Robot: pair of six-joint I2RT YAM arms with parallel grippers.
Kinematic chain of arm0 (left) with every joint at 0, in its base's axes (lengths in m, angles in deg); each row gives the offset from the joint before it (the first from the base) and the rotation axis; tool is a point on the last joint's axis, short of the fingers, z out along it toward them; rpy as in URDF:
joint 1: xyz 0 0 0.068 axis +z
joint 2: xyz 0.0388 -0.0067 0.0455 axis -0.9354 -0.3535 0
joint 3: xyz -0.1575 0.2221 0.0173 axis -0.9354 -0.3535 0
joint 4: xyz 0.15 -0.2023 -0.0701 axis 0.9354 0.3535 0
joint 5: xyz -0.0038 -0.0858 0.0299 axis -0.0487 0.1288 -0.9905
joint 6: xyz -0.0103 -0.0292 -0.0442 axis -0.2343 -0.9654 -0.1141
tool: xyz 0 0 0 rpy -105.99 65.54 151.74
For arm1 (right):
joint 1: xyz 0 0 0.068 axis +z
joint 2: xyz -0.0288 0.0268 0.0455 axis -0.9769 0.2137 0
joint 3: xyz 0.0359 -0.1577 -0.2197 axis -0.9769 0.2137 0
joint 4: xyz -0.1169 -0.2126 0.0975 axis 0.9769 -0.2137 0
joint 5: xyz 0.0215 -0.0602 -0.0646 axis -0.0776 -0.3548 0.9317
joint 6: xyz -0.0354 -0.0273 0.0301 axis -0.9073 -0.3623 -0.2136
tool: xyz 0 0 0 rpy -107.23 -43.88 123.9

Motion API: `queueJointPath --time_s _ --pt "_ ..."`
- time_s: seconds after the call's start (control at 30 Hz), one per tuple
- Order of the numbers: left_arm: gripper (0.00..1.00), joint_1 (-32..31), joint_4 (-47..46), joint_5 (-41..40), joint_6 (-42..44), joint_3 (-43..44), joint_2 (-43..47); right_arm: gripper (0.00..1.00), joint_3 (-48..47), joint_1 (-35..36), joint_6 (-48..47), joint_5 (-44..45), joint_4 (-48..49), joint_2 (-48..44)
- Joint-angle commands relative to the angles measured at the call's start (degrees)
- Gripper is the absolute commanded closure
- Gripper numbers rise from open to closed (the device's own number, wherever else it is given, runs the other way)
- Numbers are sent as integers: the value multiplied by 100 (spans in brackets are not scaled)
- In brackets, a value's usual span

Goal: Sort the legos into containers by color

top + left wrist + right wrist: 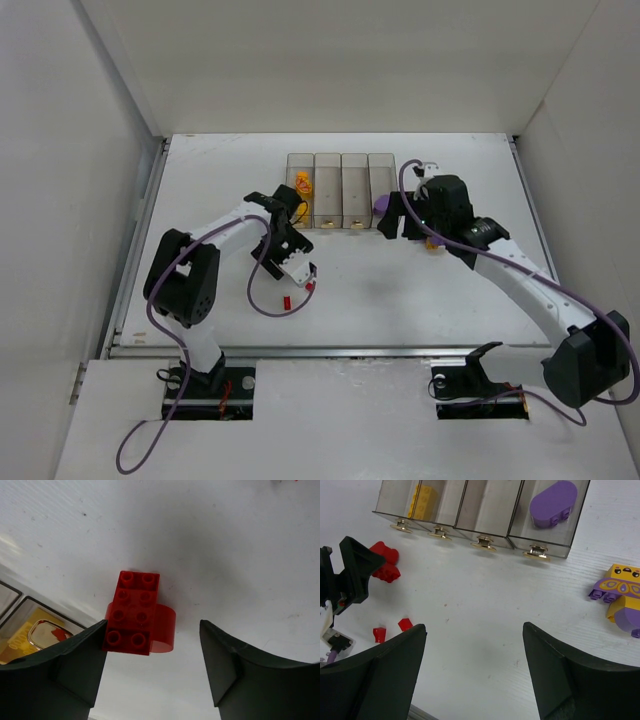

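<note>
The red lego cluster (132, 615) would stay on the tabletop if I lifted my left gripper now, because the fingers are open around it.
The containers (340, 190) are four clear bins in a row; they also show in the right wrist view (485, 510). A yellow lego (302, 184) lies in the leftmost bin and a purple lego (553, 502) in the rightmost. My left gripper (152, 660) is open just before the bins (287, 222). A red lego cluster (132, 615) lies on the table between its fingers, close against the left finger (75, 665). My right gripper (474, 655) is open and empty above the table, in front of the rightmost bin (398, 232).
Two tiny red bits (379, 634) (405, 624) lie on the table near the left wrist; both show in the top view (286, 300). A yellow and purple butterfly piece (620, 597) lies to the right of the bins, under the right arm (432, 243).
</note>
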Motion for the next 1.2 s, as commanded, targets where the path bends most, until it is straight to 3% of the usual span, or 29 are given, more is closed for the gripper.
queueJointPath --time_s 0.0,0.13,0.27,0.5,0.63,0.73,0.93,1.07,1.17 --pt "36 -51 44 -322 2495 102 -82 17 38 57 -10 73 209 -32" --pt "43 -51 43 -323 2495 225 -267 17 -76 57 -133 73 209 82" --pt "57 -113 -27 -270 2259 225 -320 17 -129 57 -133 21 209 135" --pt "100 -166 -27 -103 1872 225 -267 17 -77 57 -133 21 209 188" --pt "100 -166 34 317 1363 163 -57 17 -128 57 -133 21 209 188" --pt "100 -166 227 1020 389 505 75 17 -181 57 -133 -32 139 188" --pt "100 439 623 2795 -1473 1437 277 17 -234 57 -186 -242 86 135" --pt "100 896 536 3718 -2239 1552 497 17 -234 57 -186 -532 200 12" --pt "100 1170 211 4640 -3460 1657 655 17 -234 57 -239 -1005 463 -111"
